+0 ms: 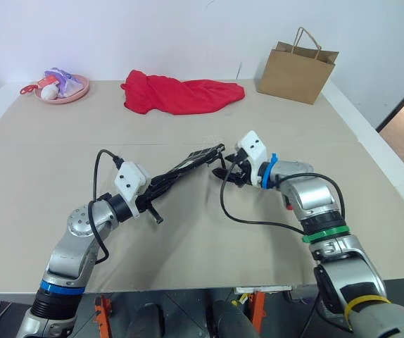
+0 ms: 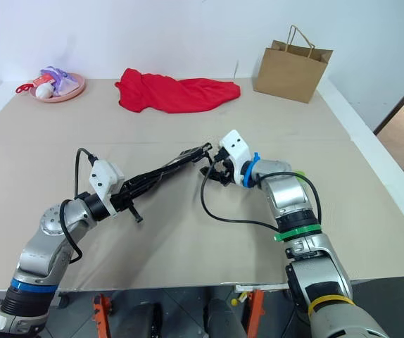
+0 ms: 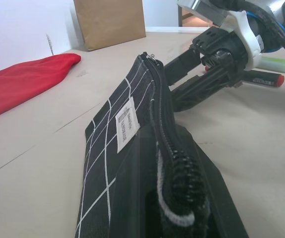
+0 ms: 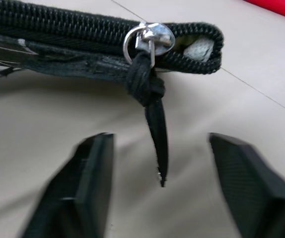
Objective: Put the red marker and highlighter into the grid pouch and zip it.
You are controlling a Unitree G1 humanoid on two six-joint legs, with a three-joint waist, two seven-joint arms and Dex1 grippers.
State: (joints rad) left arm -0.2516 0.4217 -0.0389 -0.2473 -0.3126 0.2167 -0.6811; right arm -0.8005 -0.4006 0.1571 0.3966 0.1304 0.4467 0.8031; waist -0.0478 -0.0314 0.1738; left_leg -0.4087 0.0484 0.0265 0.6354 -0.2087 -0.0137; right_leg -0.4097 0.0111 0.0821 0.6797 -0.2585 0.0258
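Observation:
The silver slider [image 4: 148, 38] is small and rounded, while its black cord hangs free below, so my right gripper grabs the pull by that hanging cord [image 4: 157, 124] next.
My left gripper [image 1: 158, 187] is shut on the near end of the grid pouch [image 1: 188, 165], holding it lifted off the table with its zipper edge up. The pouch is black with white grid lines and a white label [image 3: 126, 123]. At the pouch's far end, the silver zipper slider [image 4: 148, 38] has a black cord pull [image 4: 155, 124] hanging from it. My right gripper [image 4: 161, 148] is open, with the cord hanging between its fingers and touching neither. The light green highlighter [image 3: 277, 64] and the red marker [image 3: 264, 80] lie on the table behind my right wrist.
A brown paper bag [image 1: 297, 70] stands at the back right of the table. A red cloth [image 1: 181, 95] lies at the back middle, and a pink plate [image 1: 62, 90] with small toys sits at the back left. The table's front edge [image 1: 188, 289] runs close below both arms.

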